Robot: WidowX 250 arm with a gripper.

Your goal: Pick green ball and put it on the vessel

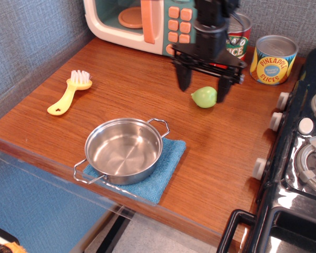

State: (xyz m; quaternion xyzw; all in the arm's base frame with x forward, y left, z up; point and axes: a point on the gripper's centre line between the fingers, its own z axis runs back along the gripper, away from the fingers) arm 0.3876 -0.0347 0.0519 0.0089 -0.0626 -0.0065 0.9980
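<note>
I need to grab the pale-green ball's rounded body point(206, 97) with my gripper next, so that I can move the ball over beside the steel pan point(124, 151), near the yellow brush.
The green ball point(204, 97) is a small pale-green pear-shaped toy lying on the wooden counter, right of centre. My gripper point(203, 89) is open and hangs over it, with one finger to the ball's left and the other at its right side. The fingertips look slightly above the counter and do not close on the ball. The vessel point(124, 151) is a shallow shiny steel pan with two wire loop handles, standing empty on a blue cloth point(168, 168) near the front edge, to the lower left of the ball.
A yellow brush point(70, 92) lies at the left. A toy microwave point(142, 21) stands at the back, with a tomato sauce can point(238, 39) partly behind my arm and a pineapple can point(274, 59) beside it. A black toy stove point(300, 158) borders the right.
</note>
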